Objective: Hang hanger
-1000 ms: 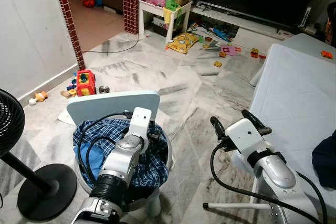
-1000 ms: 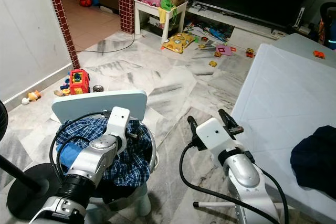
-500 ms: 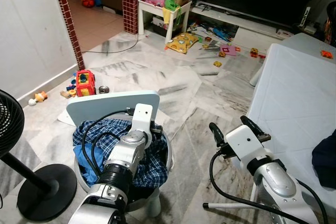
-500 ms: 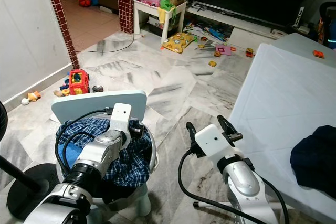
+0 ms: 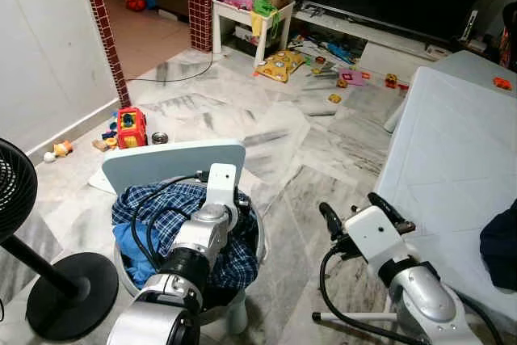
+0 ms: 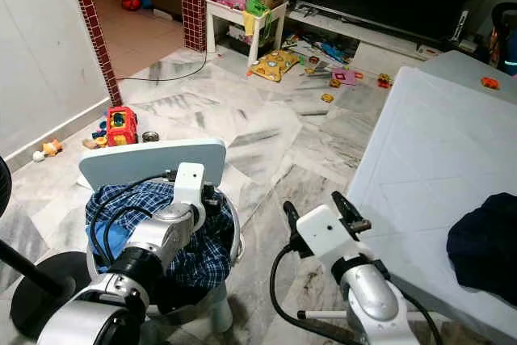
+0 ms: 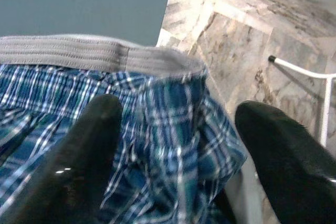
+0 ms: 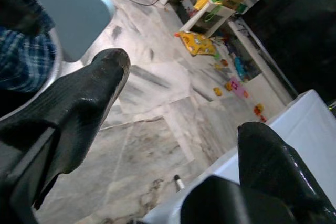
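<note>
I should next take hold of the blue plaid garment with my left gripper by its raised fold beside the waistband, since the rest of the cloth lies slack in the basket.
A round white basket point(image 5: 258, 237) holds crumpled blue plaid clothes point(image 5: 173, 209) and stands on a seat with a pale blue back point(image 5: 174, 161). My left gripper point(image 5: 240, 202) is at the basket's right side, just above the clothes. Its black fingers point(image 7: 79, 156) are open, spread over plaid cloth point(image 7: 168, 129) and a grey waistband point(image 7: 79, 53). My right gripper point(image 5: 349, 204) hangs open above the marble floor, between the basket and the white table, with nothing between its fingers point(image 8: 79, 108).
A large white table point(image 5: 460, 151) fills the right side, with a dark garment point(image 5: 501, 244) at its near edge. A white tube point(image 5: 355, 315) lies low on the floor below my right arm. A black fan point(image 5: 24, 224) stands at the left. Toys point(image 5: 131, 127) litter the floor further off.
My left gripper has reached a little further over the clothes towards the basket's right rim. My right arm has sunk slightly lower and nearer to me, still open.
</note>
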Controlling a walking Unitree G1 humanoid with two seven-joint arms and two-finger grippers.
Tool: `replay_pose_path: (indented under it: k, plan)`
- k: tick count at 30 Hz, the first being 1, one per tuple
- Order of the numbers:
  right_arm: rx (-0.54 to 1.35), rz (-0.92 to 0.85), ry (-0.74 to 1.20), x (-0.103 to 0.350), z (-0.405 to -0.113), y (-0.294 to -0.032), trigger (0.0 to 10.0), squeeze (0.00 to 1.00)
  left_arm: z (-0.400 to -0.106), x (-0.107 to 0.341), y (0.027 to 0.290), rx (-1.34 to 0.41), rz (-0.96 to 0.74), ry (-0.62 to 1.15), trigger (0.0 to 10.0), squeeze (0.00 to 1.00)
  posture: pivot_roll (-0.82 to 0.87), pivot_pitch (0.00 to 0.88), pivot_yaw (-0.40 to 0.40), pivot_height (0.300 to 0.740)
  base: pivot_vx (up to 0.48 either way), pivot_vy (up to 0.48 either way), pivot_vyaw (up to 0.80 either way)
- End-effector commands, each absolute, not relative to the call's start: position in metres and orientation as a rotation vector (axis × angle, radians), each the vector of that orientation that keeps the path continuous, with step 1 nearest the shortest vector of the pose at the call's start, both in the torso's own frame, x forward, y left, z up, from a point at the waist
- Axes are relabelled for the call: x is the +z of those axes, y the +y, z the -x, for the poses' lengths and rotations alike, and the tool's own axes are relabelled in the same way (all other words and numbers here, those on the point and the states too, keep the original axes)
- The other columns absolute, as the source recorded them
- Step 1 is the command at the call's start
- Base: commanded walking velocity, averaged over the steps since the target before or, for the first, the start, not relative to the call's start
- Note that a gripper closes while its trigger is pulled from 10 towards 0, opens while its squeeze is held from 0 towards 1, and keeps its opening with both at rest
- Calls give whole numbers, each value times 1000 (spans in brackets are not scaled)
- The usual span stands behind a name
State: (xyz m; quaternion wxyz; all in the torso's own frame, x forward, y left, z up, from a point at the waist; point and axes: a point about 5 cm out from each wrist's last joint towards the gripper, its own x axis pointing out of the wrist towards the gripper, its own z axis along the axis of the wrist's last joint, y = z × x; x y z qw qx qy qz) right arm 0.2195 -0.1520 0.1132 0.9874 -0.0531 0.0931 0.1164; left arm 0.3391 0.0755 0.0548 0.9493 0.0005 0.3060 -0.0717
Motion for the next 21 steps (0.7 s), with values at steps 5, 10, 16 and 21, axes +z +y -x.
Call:
replay_pose_path:
  k: [5, 10, 16, 21]
  plan:
    - [232, 109, 183, 117, -215, -149, 10000, 0, -345, 61, 73, -137, 5, 604, 0, 0, 0, 48, -102, 740, 0, 0, 0]
    - [228, 108, 186, 117, -215, -150, 10000, 0, -347, 61, 71, -134, 11, 612, 0, 0, 0, 50, -101, 740, 0, 0, 0]
    - [227, 108, 185, 117, -216, -149, 10000, 0, -345, 58, 71, -132, 13, 630, 1569, 0, 3, 50, -98, 740, 0, 0, 0]
    - [229, 106, 186, 117, -217, -148, 10000, 0, -344, 56, 73, -128, 12, 653, 8118, 0, 5, 50, -95, 740, 0, 0, 0]
